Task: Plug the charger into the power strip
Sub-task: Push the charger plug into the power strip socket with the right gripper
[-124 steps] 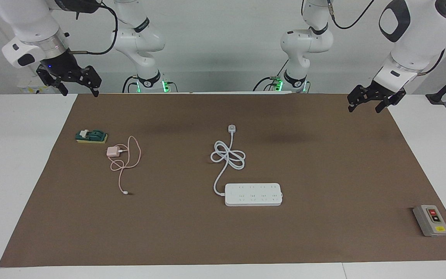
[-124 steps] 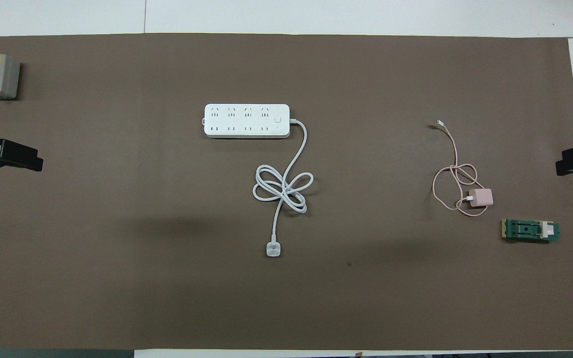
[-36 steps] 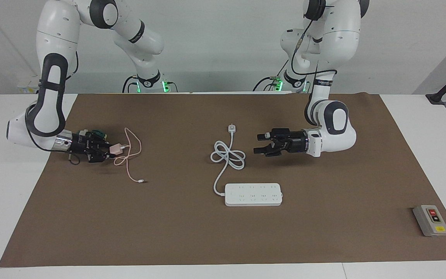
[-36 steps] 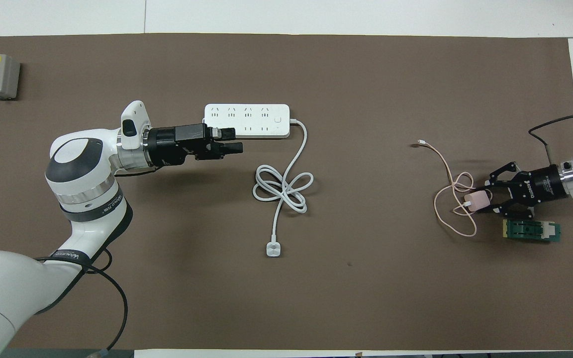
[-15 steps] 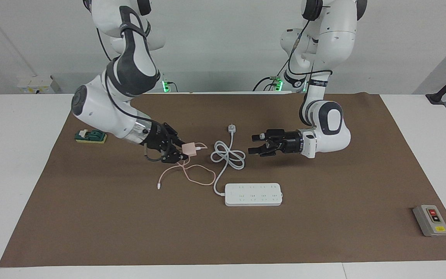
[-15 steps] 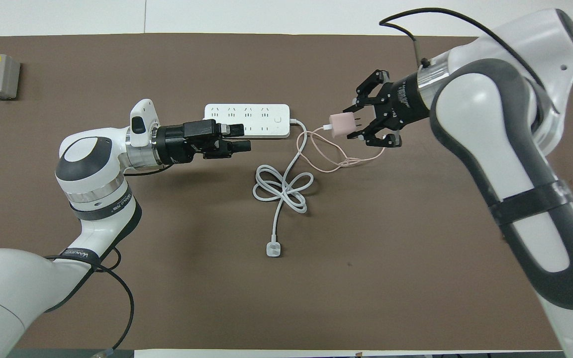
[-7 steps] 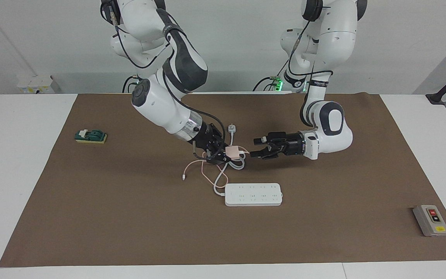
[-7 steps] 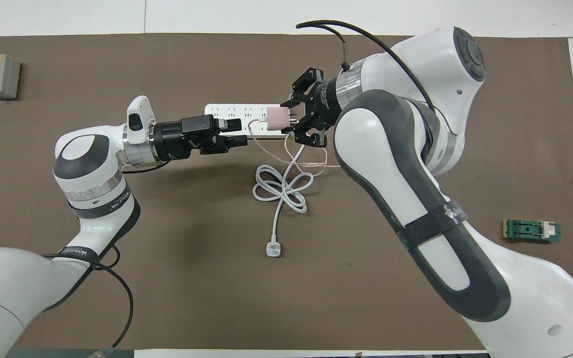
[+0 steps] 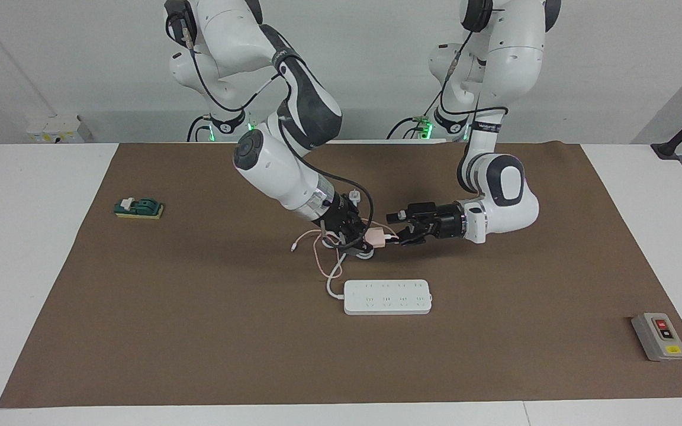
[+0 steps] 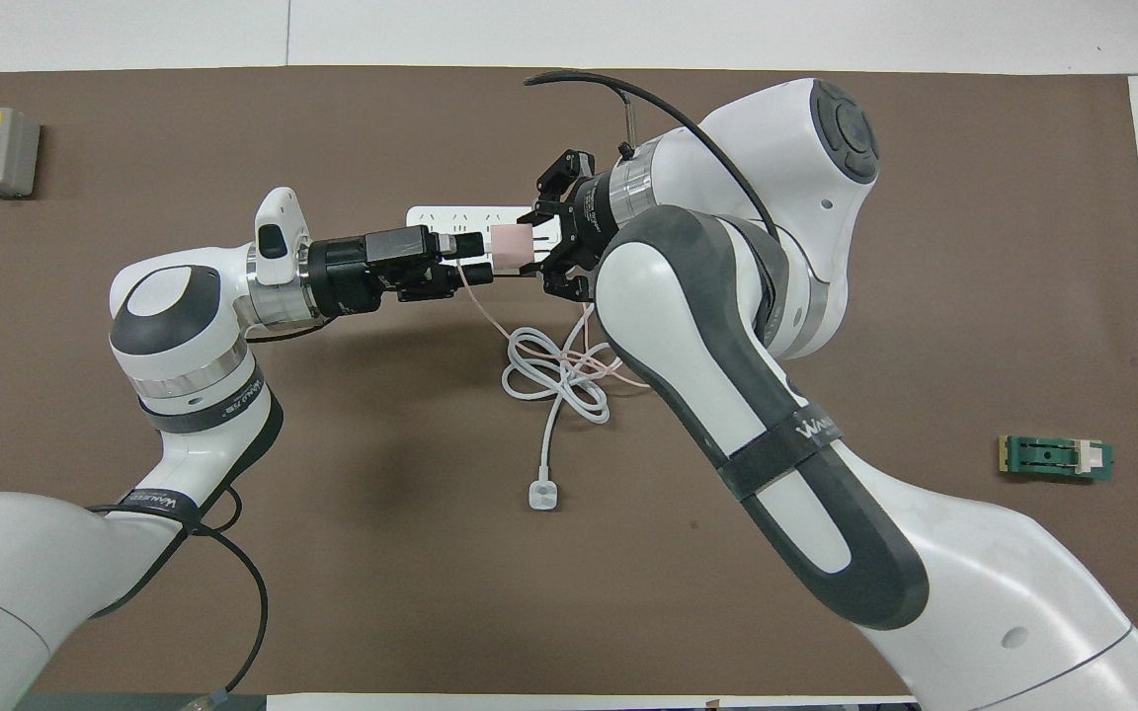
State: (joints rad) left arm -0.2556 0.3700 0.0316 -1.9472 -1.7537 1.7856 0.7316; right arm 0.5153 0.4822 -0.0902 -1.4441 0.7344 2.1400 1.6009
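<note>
My left gripper should next grip the charger by its cable end (image 10: pixel 497 247), so that the pale pink charger can be plugged into the power strip (image 10: pixel 460 213).
My right gripper (image 9: pixel 360 238) is shut on the pale pink charger (image 9: pixel 378 237) and holds it in the air over the white cord's coil (image 10: pixel 554 380). In the overhead view the right gripper (image 10: pixel 539 247) and the charger (image 10: pixel 510 245) cover part of the power strip (image 10: pixel 460 213). My left gripper (image 9: pixel 400 232) is open, with its fingertips at the charger's free end; it also shows in the overhead view (image 10: pixel 475 257). The thin pink cable (image 9: pixel 317 255) hangs from the charger to the mat. The white power strip (image 9: pixel 387 296) lies flat, farther from the robots than both grippers.
The strip's small white plug (image 10: pixel 542 494) lies nearer to the robots than the coil. A green and yellow block (image 9: pixel 139 208) sits toward the right arm's end. A grey box with a red and black switch and a yellow label (image 9: pixel 659 336) sits toward the left arm's end.
My right gripper has carried the charger toward the left gripper, dragging the pink cable along. The charger now sits at the left gripper's fingertips. The left arm has moved inward and down.
</note>
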